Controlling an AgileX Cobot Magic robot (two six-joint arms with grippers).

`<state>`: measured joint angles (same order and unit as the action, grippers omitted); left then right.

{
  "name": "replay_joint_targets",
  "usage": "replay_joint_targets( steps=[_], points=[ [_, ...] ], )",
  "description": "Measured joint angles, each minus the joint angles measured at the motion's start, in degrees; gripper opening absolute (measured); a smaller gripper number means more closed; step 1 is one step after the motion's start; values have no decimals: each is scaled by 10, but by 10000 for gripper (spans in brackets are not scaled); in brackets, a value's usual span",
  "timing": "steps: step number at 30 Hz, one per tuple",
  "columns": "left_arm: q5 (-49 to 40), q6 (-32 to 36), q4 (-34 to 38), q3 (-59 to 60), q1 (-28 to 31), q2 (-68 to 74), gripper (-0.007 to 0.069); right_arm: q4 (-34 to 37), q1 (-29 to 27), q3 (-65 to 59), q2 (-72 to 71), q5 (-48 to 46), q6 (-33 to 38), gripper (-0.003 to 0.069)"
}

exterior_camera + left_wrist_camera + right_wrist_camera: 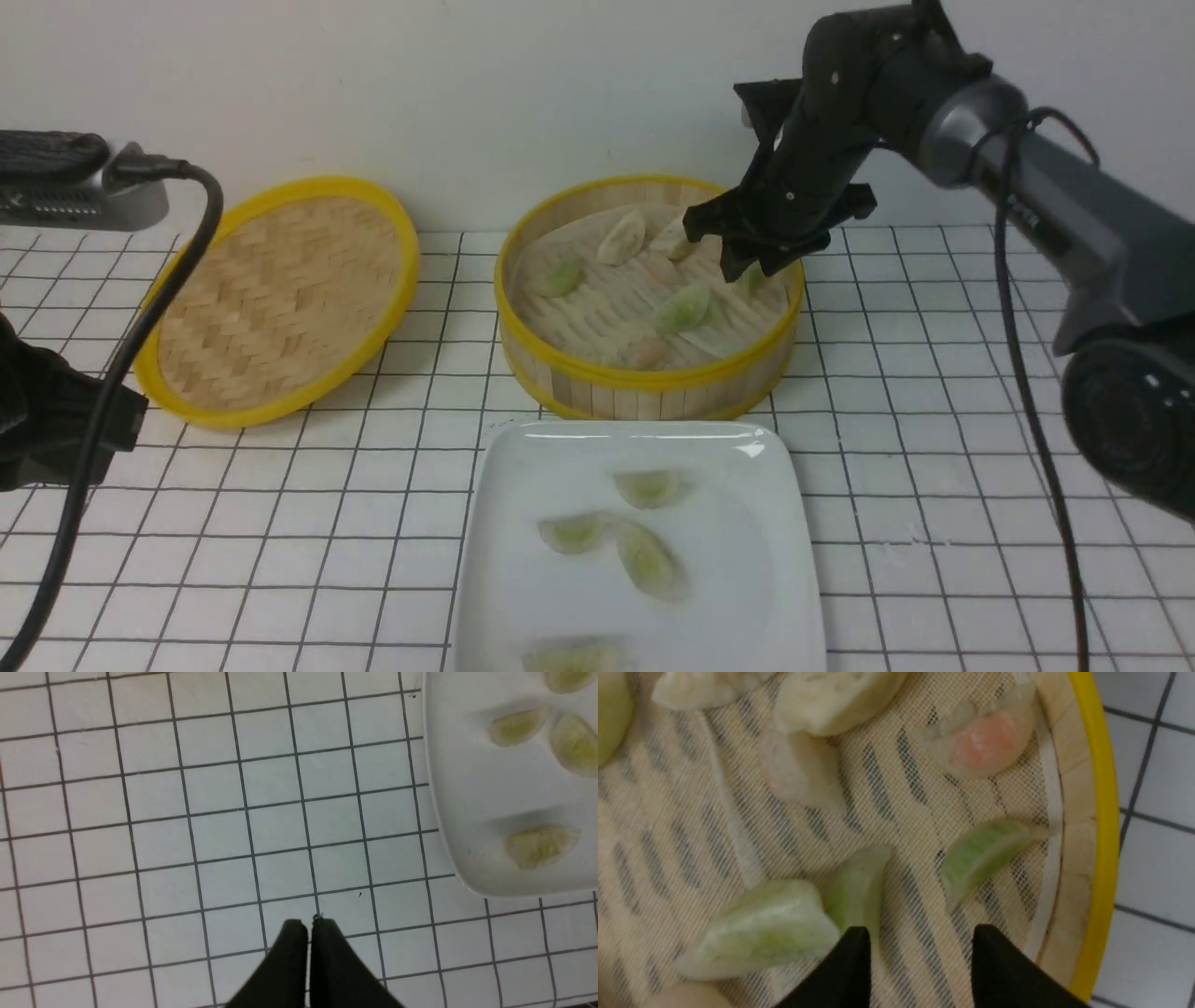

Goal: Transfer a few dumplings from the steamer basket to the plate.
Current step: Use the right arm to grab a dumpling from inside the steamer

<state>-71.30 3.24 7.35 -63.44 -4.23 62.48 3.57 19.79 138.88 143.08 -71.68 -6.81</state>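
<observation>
My right gripper is going to grab the green dumpling next by its thin sealed edge, because its plump green belly shows through a delicate wrapper that could tear.
The steamer basket stands mid-table with green-filled dumplings on its mesh liner. My right gripper hangs open over the basket's right side. In the right wrist view its fingers have only liner between them, one green dumpling lies just ahead near the basket wall, and two more lie beside one fingertip. In front of the basket, the white plate holds several green dumplings. My left gripper is shut and empty above bare tiles beside the plate.
The woven yellow-rimmed lid lies at the left of the basket. Pink-filled dumplings and cream-white ones share the basket. A black cable hangs by the left arm. The wall stands close behind the basket.
</observation>
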Motion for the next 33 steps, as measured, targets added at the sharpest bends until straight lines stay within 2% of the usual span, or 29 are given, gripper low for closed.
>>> replay_joint_targets(
  steps=[3,5,14,15,17,18,20,21,26,32,33],
  points=[
    [-1,0,0,0,0,-1,-6,-15,0,21,22,0,-22,384],
    [-2,0,0,0,0,-1,-6,-17,0,24,33,4,-32,398],
    [-2,0,-1,0,0,-1,-6,-17,1,31,50,21,-39,382],
    [-2,0,0,0,0,-1,-6,-19,1,31,51,23,-39,372],
    [-2,0,5,0,0,-1,-6,-25,1,34,54,24,-39,269],
    [-2,0,6,0,0,-1,-6,-26,1,35,54,25,-39,259],
    [-2,0,9,0,0,-1,-6,-32,1,37,55,25,-39,159],
    [-2,0,11,0,0,-1,-6,-32,1,44,56,20,-39,85],
    [-2,0,11,0,0,-1,-6,-33,1,84,63,3,-38,10],
    [-2,0,12,0,0,-1,-6,-11,1,127,62,0,-29,1],
    [-2,0,12,0,0,-1,-6,12,1,122,53,0,-20,1]
  ],
)
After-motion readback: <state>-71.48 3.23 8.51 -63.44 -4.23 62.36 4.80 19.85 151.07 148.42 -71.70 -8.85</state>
